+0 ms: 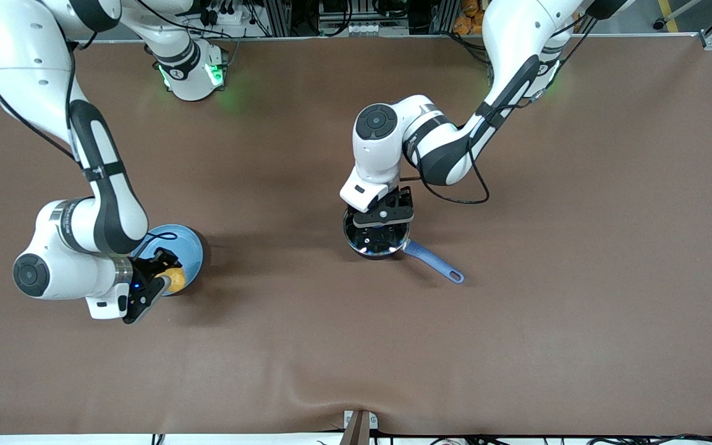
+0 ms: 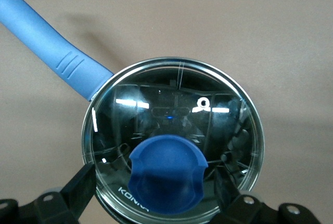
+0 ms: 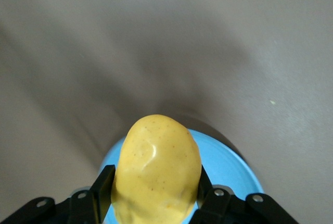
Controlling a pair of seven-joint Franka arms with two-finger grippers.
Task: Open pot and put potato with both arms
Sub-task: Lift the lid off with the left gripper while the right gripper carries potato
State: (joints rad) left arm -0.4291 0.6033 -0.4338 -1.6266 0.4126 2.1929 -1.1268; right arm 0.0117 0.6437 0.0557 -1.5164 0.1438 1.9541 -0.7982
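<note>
My left gripper closes on the knob next, since its open fingers sit beside the blue knob (image 2: 166,174) over the glass lid.
The pot (image 1: 362,242) stands mid-table with its glass lid (image 2: 177,109) on and its blue handle (image 1: 433,261) pointing to the right and slightly toward the front camera. My left gripper (image 1: 384,225) is right above the lid, open, with a finger (image 2: 80,187) on either side of the blue knob (image 2: 166,174) and not touching it. The yellow potato (image 3: 156,172) is between the fingers of my right gripper (image 3: 153,190), which is shut on it at the light-blue plate (image 3: 229,166). In the front view the potato (image 1: 175,279) shows at the plate's edge nearer the camera.
The light-blue plate (image 1: 186,247) lies toward the right arm's end of the table, partly under the right arm's wrist. Brown table cloth (image 1: 517,346) stretches between plate and pot and around both. A small bracket (image 1: 359,426) sits at the table's front edge.
</note>
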